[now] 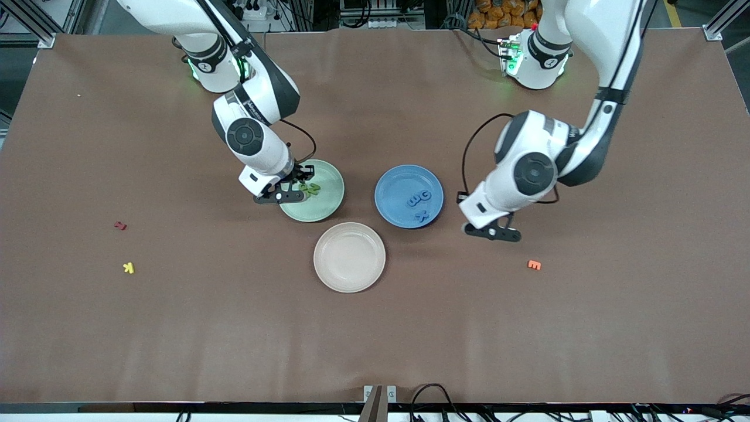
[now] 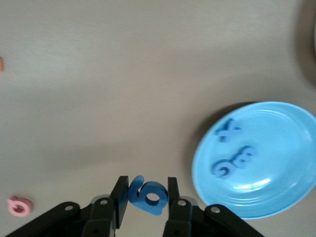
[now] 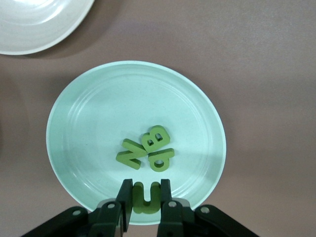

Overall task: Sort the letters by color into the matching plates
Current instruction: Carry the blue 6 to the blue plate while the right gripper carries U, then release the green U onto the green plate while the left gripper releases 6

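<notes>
The blue letter [image 2: 148, 195] is short of the blue plate's rim [image 2: 195, 174], so I should carry it closer to the plate with my left gripper before I let go.
My right gripper [image 1: 291, 191] is shut on a green letter U [image 3: 146, 200] low over the edge of the mint green plate [image 1: 326, 206]. In the right wrist view, three green letters [image 3: 148, 150] lie together in that plate [image 3: 98, 113]. My left gripper [image 1: 495, 232] is shut on a blue letter [image 2: 148, 196] over the bare table, beside the blue plate [image 1: 394, 183] toward the left arm's end. Three blue letters [image 1: 419, 201] lie in the blue plate, and they also show in the left wrist view [image 2: 232, 155].
A beige plate [image 1: 349, 257] sits nearer the front camera than both colored plates. An orange letter [image 1: 534, 265] lies toward the left arm's end. A red letter [image 1: 120, 225] and a yellow letter [image 1: 128, 268] lie toward the right arm's end. A pink letter [image 2: 19, 206] shows in the left wrist view.
</notes>
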Action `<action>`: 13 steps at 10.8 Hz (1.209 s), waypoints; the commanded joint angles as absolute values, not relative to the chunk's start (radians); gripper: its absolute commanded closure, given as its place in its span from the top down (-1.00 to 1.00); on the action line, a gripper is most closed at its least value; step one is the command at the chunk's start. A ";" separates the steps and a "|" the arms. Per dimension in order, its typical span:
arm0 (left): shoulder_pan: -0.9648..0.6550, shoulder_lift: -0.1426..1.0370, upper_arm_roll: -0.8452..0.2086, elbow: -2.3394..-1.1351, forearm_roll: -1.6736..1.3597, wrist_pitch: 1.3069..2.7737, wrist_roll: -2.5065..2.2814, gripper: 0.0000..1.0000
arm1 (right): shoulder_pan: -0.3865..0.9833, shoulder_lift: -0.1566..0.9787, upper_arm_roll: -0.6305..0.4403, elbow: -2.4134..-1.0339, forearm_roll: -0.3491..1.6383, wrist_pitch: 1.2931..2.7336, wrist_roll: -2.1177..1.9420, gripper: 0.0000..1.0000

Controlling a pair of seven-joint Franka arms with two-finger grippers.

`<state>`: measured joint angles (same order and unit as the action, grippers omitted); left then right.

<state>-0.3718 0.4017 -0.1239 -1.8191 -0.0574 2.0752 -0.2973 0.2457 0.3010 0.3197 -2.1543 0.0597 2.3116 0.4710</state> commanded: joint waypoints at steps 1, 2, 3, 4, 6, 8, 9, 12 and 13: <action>-0.383 0.448 -0.210 -1.757 0.006 2.063 -0.481 -1.00 | 0.261 0.322 0.299 -2.123 0.075 2.301 0.480 0.99; -0.390 0.469 -0.231 -1.725 0.006 2.063 -0.517 -1.00 | 0.259 0.321 0.296 -2.123 0.075 2.299 0.479 1.00; -0.393 0.492 -0.262 -1.706 0.008 2.063 -0.567 -1.00 | 0.261 0.321 0.285 -2.122 0.074 2.299 0.477 1.00; -0.397 0.506 -0.271 -1.700 0.006 2.063 -0.610 -1.00 | 0.259 0.318 0.276 -2.120 0.072 2.296 0.476 1.00; -0.422 0.512 -0.278 -1.700 0.005 2.065 -0.646 -1.00 | 0.253 0.304 0.253 -2.118 0.061 2.270 0.468 1.00; -0.433 0.526 -0.285 -1.672 0.000 2.065 -0.684 -1.00 | 0.241 0.295 0.215 -2.108 0.035 2.269 0.428 1.00; -0.434 0.529 -0.296 -1.666 -0.003 2.065 -0.690 -0.62 | 0.227 0.295 0.184 -2.097 0.026 2.267 0.358 1.00; -0.436 0.522 -0.316 -1.663 0.003 2.065 -0.752 1.00 | 0.169 0.296 0.091 -2.040 0.020 2.217 0.215 1.00; -0.434 0.519 -0.316 -1.649 0.000 2.065 -0.755 1.00 | 0.157 0.298 0.050 -2.005 0.017 2.182 0.166 1.00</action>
